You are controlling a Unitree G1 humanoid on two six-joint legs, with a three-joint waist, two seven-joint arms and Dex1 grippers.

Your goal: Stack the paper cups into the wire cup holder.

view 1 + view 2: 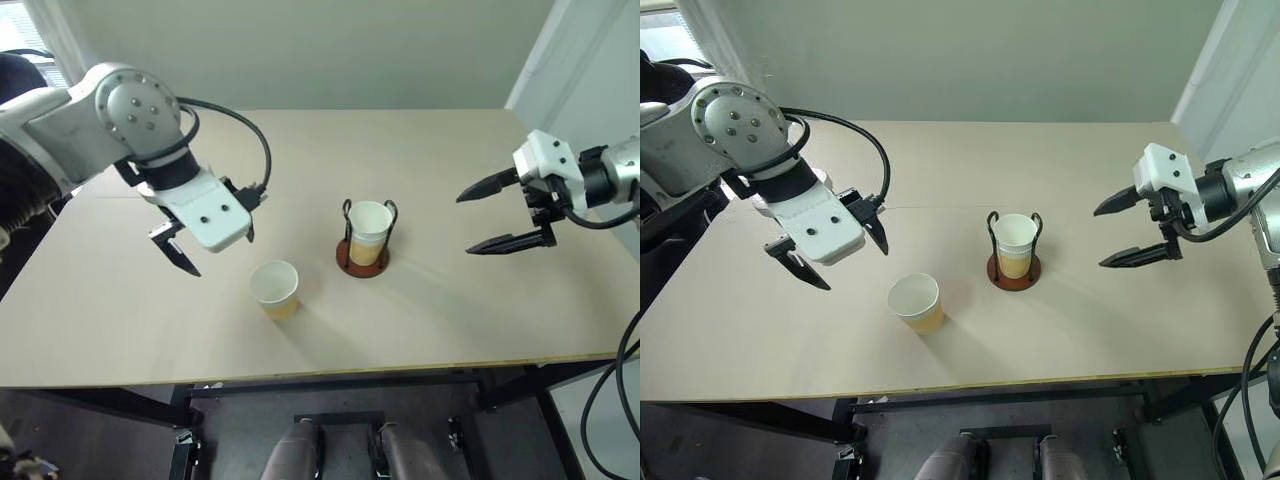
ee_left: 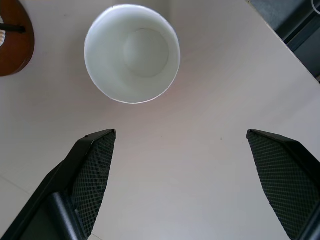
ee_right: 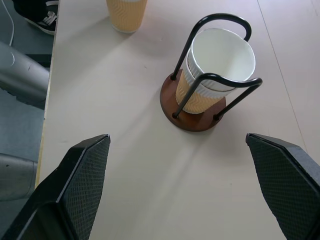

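Observation:
My left gripper grabs the cup's thin side at its open rim (image 2: 134, 102) next, one finger inside, since the paper cup's outside is round and sloping.
One tan paper cup (image 1: 275, 288) stands upright and alone on the table, near its front edge. My left gripper (image 1: 222, 255) hangs open just to the left of it and above it, pointing down. Seen from above, this cup's white inside (image 2: 132, 52) lies just beyond the open fingers (image 2: 95, 165). The wire cup holder (image 1: 362, 258) stands at mid-table and holds what looks like two nested paper cups (image 1: 369, 232) between its black loops. My right gripper (image 1: 465, 225) hovers open to the right of the holder, aimed at it (image 3: 200, 107), with nothing between its fingers.
The pale table (image 1: 450, 320) ends at a front edge close to the loose cup. A wall runs behind the table's far edge. A shoe (image 3: 40, 20) shows on the floor past the table's side.

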